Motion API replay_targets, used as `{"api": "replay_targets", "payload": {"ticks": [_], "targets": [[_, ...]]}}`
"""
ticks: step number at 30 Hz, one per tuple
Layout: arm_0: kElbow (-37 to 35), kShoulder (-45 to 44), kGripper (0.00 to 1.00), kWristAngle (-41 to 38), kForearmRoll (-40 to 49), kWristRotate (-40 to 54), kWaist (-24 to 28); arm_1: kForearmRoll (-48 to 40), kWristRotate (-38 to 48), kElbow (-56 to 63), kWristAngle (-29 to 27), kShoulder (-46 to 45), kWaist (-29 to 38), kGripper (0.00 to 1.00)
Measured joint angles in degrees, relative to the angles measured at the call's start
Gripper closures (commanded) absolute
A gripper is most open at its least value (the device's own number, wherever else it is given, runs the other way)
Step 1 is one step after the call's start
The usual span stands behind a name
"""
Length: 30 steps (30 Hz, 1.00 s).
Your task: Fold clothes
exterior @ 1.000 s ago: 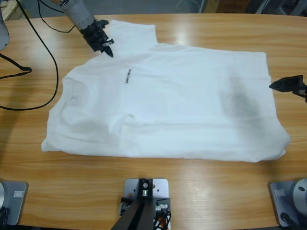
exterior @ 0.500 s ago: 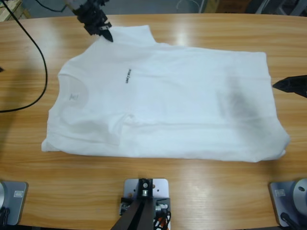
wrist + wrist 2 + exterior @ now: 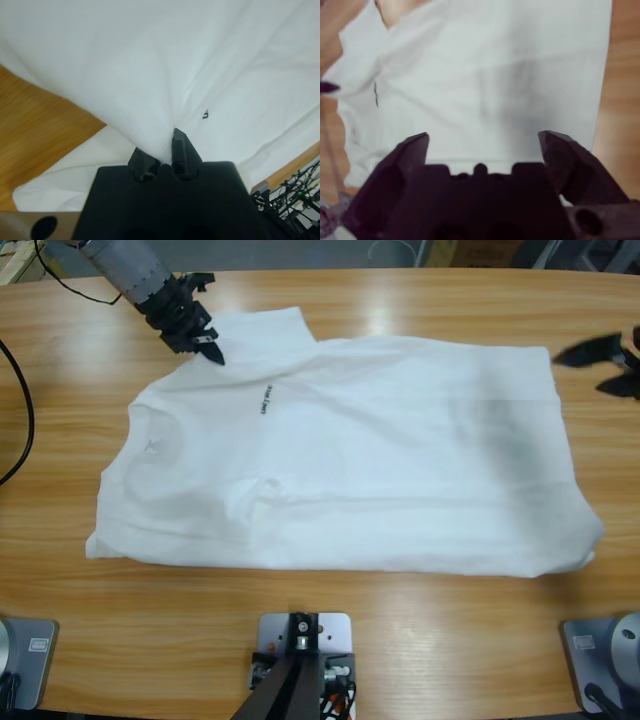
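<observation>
My right gripper grabs the T-shirt by its far hem corner [image 3: 543,353] next, since the T-shirt's body lies flat and slack.
The clothes are one white T-shirt [image 3: 350,450] lying spread on the wooden table, neck to the left, small dark chest print [image 3: 266,398] facing up. My left gripper [image 3: 205,344] comes in from the upper left and is shut on the shirt's far sleeve; in the left wrist view the white fabric [image 3: 165,90] is pinched between the jaws and pulled into creases. My right gripper [image 3: 600,365] hangs at the right edge beside the shirt's hem corner, open and holding nothing; the right wrist view looks across the shirt [image 3: 495,85] from the hem side.
A black cable [image 3: 15,430] curves over the table's left end. Bare wood [image 3: 400,640] runs along the front edge below the shirt. The table's far edge [image 3: 400,272] lies just behind the sleeve.
The left gripper, holding the sleeve, lifted it and drew its far end toward the shirt body. The right gripper moved up along the right edge toward the far hem corner.
</observation>
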Motion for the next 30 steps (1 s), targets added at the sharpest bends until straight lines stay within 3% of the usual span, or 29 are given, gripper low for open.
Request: {"api": "replay_targets", "payload": {"ticks": [7,10,22,30], "targets": [[0.9,-0.1,1.000,-0.2,-0.1,0.1,0.1,-6.8,-2.0,-3.8,10.2,11.5,-10.3,0.087],[1.3,-0.8,1.000,-0.1,-0.1,0.5,0.2,-11.1,-2.7,-3.8,12.2,15.9,-13.2,0.087],[2.9,-1.4,1.000,-0.2,-0.5,1.6,0.4,-14.1,-6.3,-14.8,12.6,33.5,-18.4,0.087],[2.9,-1.4,1.000,-0.2,-0.8,1.7,0.6,-14.1,-7.5,-15.5,12.6,38.7,-18.6,0.092]]}}
